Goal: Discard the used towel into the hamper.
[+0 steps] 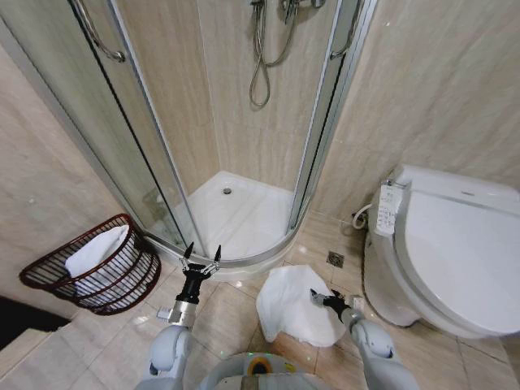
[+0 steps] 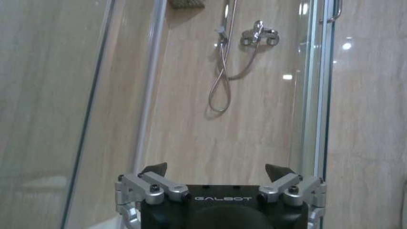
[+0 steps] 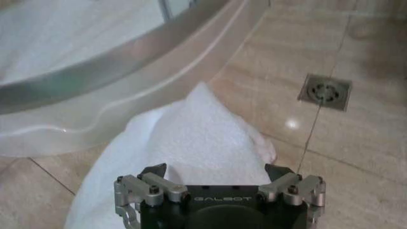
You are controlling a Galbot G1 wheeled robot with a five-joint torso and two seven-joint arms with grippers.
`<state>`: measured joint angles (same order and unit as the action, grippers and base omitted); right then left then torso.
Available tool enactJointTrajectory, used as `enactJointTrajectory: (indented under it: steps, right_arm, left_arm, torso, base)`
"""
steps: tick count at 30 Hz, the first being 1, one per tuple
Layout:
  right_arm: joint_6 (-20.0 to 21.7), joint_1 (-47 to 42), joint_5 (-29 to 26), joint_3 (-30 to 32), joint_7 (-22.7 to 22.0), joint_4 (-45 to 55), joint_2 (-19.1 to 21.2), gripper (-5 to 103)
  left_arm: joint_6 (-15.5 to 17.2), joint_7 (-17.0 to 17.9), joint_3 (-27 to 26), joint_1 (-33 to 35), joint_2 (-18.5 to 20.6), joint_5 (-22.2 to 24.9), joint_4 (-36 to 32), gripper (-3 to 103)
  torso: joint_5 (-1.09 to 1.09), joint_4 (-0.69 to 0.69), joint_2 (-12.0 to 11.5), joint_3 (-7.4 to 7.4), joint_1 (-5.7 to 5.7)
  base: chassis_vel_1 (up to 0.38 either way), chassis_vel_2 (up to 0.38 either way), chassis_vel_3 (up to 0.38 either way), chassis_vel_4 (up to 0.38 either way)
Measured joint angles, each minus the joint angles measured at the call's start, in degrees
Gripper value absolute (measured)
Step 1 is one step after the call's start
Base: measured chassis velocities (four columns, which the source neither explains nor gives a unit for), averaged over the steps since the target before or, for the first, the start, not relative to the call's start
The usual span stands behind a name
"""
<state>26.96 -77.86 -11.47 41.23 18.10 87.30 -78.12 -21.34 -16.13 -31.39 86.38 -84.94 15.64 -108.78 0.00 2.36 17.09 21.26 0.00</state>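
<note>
My right gripper grabs the white towel by its raised fold [image 1: 322, 284] [image 3: 207, 155] next, to drop the towel into the hamper.
The used towel [image 1: 288, 307], white and crumpled, lies on the tiled floor in front of the shower tray. My right gripper [image 1: 322, 297] hovers open just over the towel's right edge; in the right wrist view the towel [image 3: 190, 133] spreads beneath and beyond the open gripper [image 3: 216, 170], with nothing between the fingers. The hamper [image 1: 49, 272], a dark reddish-brown wire basket, stands upright on the floor by the left wall with a white cloth [image 1: 99, 250] inside. My left gripper [image 1: 201, 257] stands open and pointing up, between hamper and towel, and in the left wrist view this gripper [image 2: 216, 170] faces the shower wall.
The curved shower tray rim [image 1: 252, 262] and its glass doors rise just behind the towel. A white toilet [image 1: 455, 260] with a side control panel [image 1: 388, 210] stands at the right. A floor drain [image 1: 335, 259] sits between towel and toilet.
</note>
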Motion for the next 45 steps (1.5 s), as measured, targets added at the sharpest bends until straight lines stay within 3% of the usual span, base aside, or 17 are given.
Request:
enactJointTrajectory:
  steps: [5, 10, 13, 14, 15, 18, 21, 24, 25, 26, 29, 30, 33, 38, 45]
  right_arm:
    - [-0.16, 3.99, 0.61, -0.81, 2.47, -5.67, 0.79, 100]
    - [-5.88, 8.65, 4.09, -2.06, 4.23, -12.9, 1.11, 100]
    - [-6.6, 10.15, 4.69, -3.0, 4.54, -14.93, 1.08, 101]
    - [-6.75, 10.65, 4.82, -3.2, 4.67, -15.65, 0.97, 98]
    - [-7.03, 11.86, 4.15, -3.8, 4.82, -17.11, 0.1, 85]
    - [-6.88, 11.72, 3.31, -4.36, 5.08, -17.0, -0.13, 79]
    - [-6.84, 11.45, 2.85, -4.42, 5.15, -16.88, -0.63, 62]
    - [-6.86, 11.09, 2.7, -4.31, 5.15, -16.71, -0.88, 62]
    - [-6.88, 10.86, 2.66, -4.26, 5.15, -16.51, -1.02, 51]
    - [-6.88, 10.86, 2.66, -4.26, 5.15, -16.51, -1.02, 51]
    - [-6.91, 10.38, 2.56, -4.13, 4.87, -16.13, -1.3, 35]
    - [-6.91, 10.38, 2.56, -4.13, 4.87, -16.13, -1.3, 35]
    - [-6.91, 10.18, 2.27, -3.72, 4.0, -16.01, -1.57, 20]
    - [-8.04, 10.04, 1.8, -3.15, 2.83, -16.06, -1.77, 8]
    - [-20.16, 8.42, 1.62, -1.22, -3.17, -13.04, -3.17, 7]
  left_arm:
    - [0.49, 0.01, -0.04, -0.24, 0.17, -0.26, -0.08, 100]
    - [1.19, -0.02, -0.14, -0.3, 0.1, -0.72, -0.68, 100]
    - [1.48, 0.1, -0.49, -0.14, -0.04, -0.75, -1.27, 100]
    - [1.55, 0.18, -0.62, -0.07, -0.03, -0.75, -1.42, 100]
    - [1.64, 0.57, -1.03, 0.08, -0.03, -0.75, -1.86, 100]
    - [1.65, 0.75, -1.15, 0.14, -0.05, -0.75, -1.93, 100]
    - [1.67, 0.81, -1.06, 0.17, -0.12, -0.85, -1.99, 100]
    - [1.7, 0.82, -0.9, 0.11, -0.18, -0.92, -2.04, 100]
    - [1.72, 0.82, -0.8, 0.06, -0.2, -0.95, -2.05, 100]
    - [1.72, 0.82, -0.8, 0.06, -0.2, -0.95, -2.05, 100]
    - [1.9, 0.81, -0.5, 0.11, -0.23, -0.6, -2.47, 100]
    - [1.9, 0.81, -0.5, 0.11, -0.23, -0.6, -2.47, 100]
    - [2.8, 0.65, 0.16, 0.59, -0.27, 0.02, -3.77, 100]
    - [3.07, 0.51, 0.59, 0.3, -0.51, 0.08, -4.4, 100]
    - [3.11, 0.51, 0.81, 0.32, -0.4, 1.0, -5.11, 100]
  torso:
    - [-0.01, -0.01, 0.04, 0.03, 0.0]
    - [0.0, 0.0, 0.06, 0.04, 0.0]
    - [0.0, 0.0, 0.07, 0.05, 0.0]
    - [0.0, 0.0, 0.08, 0.05, 0.0]
    - [0.0, 0.01, 0.1, 0.06, 0.0]
    - [-0.01, 0.0, 0.11, 0.06, 0.0]
    - [-0.01, 0.0, 0.11, 0.07, 0.0]
    - [-0.01, 0.0, 0.12, 0.07, 0.0]
    - [-0.01, 0.0, 0.12, 0.07, 0.0]
    - [-0.01, 0.0, 0.12, 0.07, 0.0]
    - [-0.01, 0.0, 0.13, 0.08, 0.0]
    - [-0.01, 0.0, 0.13, 0.08, 0.0]
    - [0.0, 0.01, 0.13, 0.08, 0.0]
    - [0.0, 0.0, 0.14, 0.09, 0.0]
    - [-0.01, 0.02, 0.14, 0.09, 0.0]
  base:
    - [0.0, 0.0, 0.0, 0.0]
    - [0.0, 0.0, 0.0, 0.0]
    - [0.0, 0.0, 0.0, 0.0]
    - [0.0, 0.0, 0.0, 0.0]
    - [0.0, 0.0, 0.0, 0.0]
    - [0.0, 0.0, 0.0, 0.0]
    - [0.0, 0.0, 0.0, 0.0]
    - [0.0, 0.0, 0.0, 0.0]
    - [0.0, 0.0, 0.0, 0.0]
    - [0.0, 0.0, 0.0, 0.0]
    - [0.0, 0.0, 0.0, 0.0]
    - [0.0, 0.0, 0.0, 0.0]
    - [0.0, 0.0, 0.0, 0.0]
    - [0.0, 0.0, 0.0, 0.0]
    - [0.0, 0.0, 0.0, 0.0]
